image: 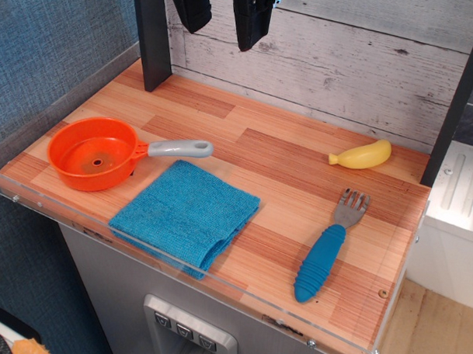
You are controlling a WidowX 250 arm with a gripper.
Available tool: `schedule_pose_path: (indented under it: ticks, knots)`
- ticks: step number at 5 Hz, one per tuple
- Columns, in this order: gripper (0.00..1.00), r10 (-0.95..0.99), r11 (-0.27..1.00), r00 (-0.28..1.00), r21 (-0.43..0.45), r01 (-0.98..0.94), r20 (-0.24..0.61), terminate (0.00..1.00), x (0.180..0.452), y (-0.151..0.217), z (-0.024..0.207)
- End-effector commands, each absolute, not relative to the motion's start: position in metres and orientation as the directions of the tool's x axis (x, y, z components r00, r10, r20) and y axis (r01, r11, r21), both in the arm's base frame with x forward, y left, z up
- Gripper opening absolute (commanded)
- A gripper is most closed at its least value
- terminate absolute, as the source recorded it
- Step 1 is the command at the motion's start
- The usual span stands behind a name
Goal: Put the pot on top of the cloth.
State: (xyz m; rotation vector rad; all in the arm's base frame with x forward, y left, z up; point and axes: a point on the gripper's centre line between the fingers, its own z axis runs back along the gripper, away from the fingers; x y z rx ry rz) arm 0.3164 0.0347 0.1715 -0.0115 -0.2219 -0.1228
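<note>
The orange pot needs to go on the folded teal-blue cloth (187, 212), so I have to grab the pot with my gripper by its grey handle (179, 148) next.
The orange pot (93, 154) sits upright at the left of the wooden table, its grey handle (179, 148) pointing right. A small hole shows in its base. The folded teal-blue cloth (187, 212) lies flat just right of and in front of the pot, near the table's front edge, with nothing on it. My gripper (223, 17) hangs high at the top of the view, well above the back of the table. Its two black fingers (252, 22) stand apart with nothing between them.
A yellow toy banana (362, 155) lies at the back right. A fork with a blue handle (324, 258) lies at the front right. A clear plastic rim (217, 273) edges the table's front and right. Dark posts (152, 38) stand at the back left and right.
</note>
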Motion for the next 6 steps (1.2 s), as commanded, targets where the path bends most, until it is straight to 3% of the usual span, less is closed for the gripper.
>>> schedule_pose_path:
  ticks: [1, 3, 5, 6]
  knots:
    - [1.0, -0.12, 0.992, 0.968, 0.002, 0.123, 0.22, 0.0, 0.316, 0.035, 0.171]
    - [1.0, -0.56, 0.823, 0.822, 0.183, 0.537, 0.107, 0.0, 0.298, 0.077, 0.154]
    - [1.0, -0.807, 0.578, 0.59, 0.213, 0.788, 0.006, 0.0, 0.302, 0.119, 0.11]
    - [1.0, -0.842, 0.532, 0.538, 0.21, 0.82, 0.032, 0.0, 0.3, 0.118, 0.095]
